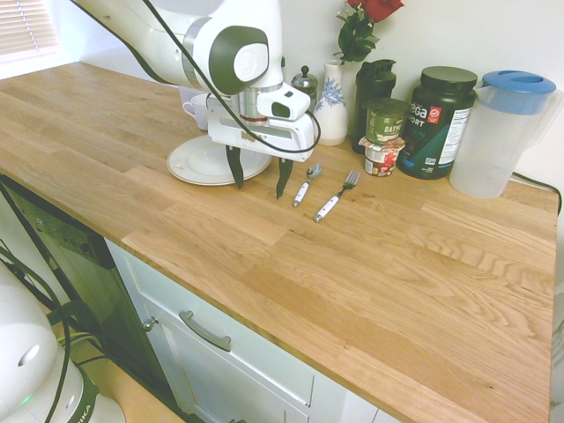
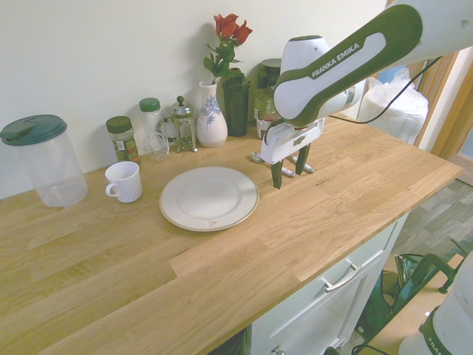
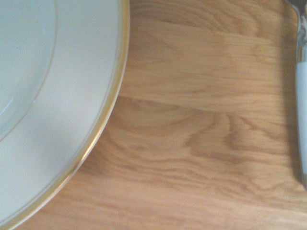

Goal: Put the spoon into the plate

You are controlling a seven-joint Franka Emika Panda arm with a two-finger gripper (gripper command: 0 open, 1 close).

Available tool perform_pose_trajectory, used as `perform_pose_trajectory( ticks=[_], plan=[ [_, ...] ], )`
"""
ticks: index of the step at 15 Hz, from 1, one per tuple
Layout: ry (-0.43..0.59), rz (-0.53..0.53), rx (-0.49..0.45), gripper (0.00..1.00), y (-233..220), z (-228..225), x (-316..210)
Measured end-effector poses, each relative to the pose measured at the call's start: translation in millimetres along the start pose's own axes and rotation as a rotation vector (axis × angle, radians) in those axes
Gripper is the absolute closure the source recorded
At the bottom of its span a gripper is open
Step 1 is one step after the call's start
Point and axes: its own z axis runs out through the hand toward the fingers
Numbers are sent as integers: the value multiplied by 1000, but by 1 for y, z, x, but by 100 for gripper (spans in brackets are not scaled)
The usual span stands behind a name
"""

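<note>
The gripper grabs the spoon's white handle (image 1: 300, 194) (image 3: 301, 120) next, to put the spoon into the plate.
The spoon (image 1: 305, 183) with a white handle and silver bowl lies on the wooden counter, beside a white-handled fork (image 1: 337, 196). Its handle shows at the edge of the wrist view as spoon (image 3: 301, 120). The round white plate (image 1: 196, 161) sits to the spoon's left; in the other exterior view the plate (image 2: 209, 197) is in the middle of the counter, and its gold-edged rim fills part of the wrist view as plate (image 3: 72, 96). My gripper (image 1: 258, 175) hangs open and empty just above the counter between plate and spoon, seen also as gripper (image 2: 290, 167).
Along the wall stand a vase with roses (image 1: 331, 106), a French press (image 2: 182, 123), jars, a dark tub (image 1: 435, 121), a blue-lidded pitcher (image 1: 504, 132), a white mug (image 2: 123, 182) and a clear container (image 2: 44, 159). The counter's front edge (image 1: 264, 326) runs above white drawers.
</note>
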Motion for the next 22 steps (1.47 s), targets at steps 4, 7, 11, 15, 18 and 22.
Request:
perform_pose_trajectory(
  ticks=[4, 7, 11, 15, 18, 22],
  plan=[
    [-2, 25, 0, 0, -8, 9, 25],
    [-1, 36, 1, 0, -13, 11, 36],
    [-2, 52, 1, 100, -16, 16, 54],
    [-2, 62, 3, 100, -24, 22, 73],
    [-2, 66, 4, 100, -25, 25, 78],
    [-1, 69, 4, 100, -24, 25, 81]
  ],
)
